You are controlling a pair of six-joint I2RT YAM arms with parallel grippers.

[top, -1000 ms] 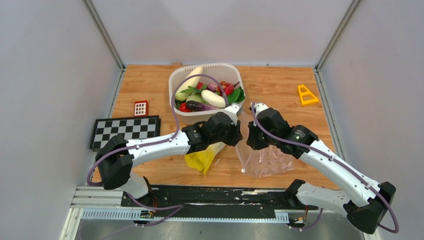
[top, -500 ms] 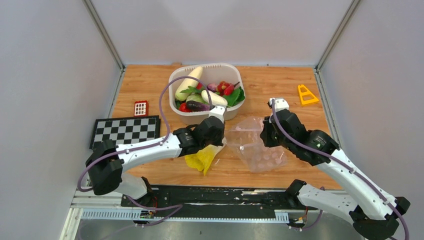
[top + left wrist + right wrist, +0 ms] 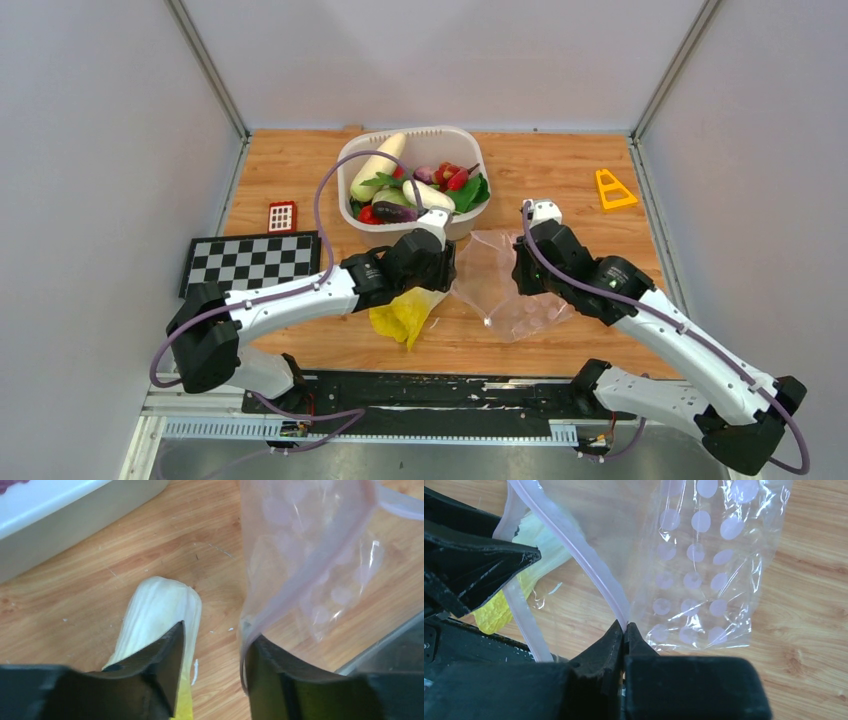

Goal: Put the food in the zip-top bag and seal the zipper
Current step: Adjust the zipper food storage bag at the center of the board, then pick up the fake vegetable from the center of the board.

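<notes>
My left gripper grabs the cabbage [image 3: 160, 605] by its yellow leafy end [image 3: 184, 703] next, so the white end stays free to enter the zip-top bag first.
The zip-top bag [image 3: 497, 285], clear with pale pink spots, hangs between my two grippers over the wooden table. My right gripper [image 3: 625, 626] is shut on the pink zipper [image 3: 574, 540] strip, lifting that edge of the bag [image 3: 704, 580]. My left gripper [image 3: 215, 640] is open, with the bag's other rim [image 3: 300, 575] draped against its right finger and nothing pinched. Under its left finger lies the yellow cabbage [image 3: 160, 605], also visible flat on the table [image 3: 402, 315]. The other food [image 3: 415, 185], including a white radish, greens and red pieces, sits in the white tub [image 3: 345, 165].
A black-and-white checkerboard [image 3: 250, 260] and a small red block [image 3: 282, 215] lie at the left. A yellow triangular piece [image 3: 612, 190] sits at the far right. The tub stands just behind both grippers. A black rail [image 3: 420, 395] runs along the near edge.
My right gripper pulled the bag to the right, then eased back left with its edge raised. The left gripper drew left, closed briefly and has opened again beside the bag's rim.
</notes>
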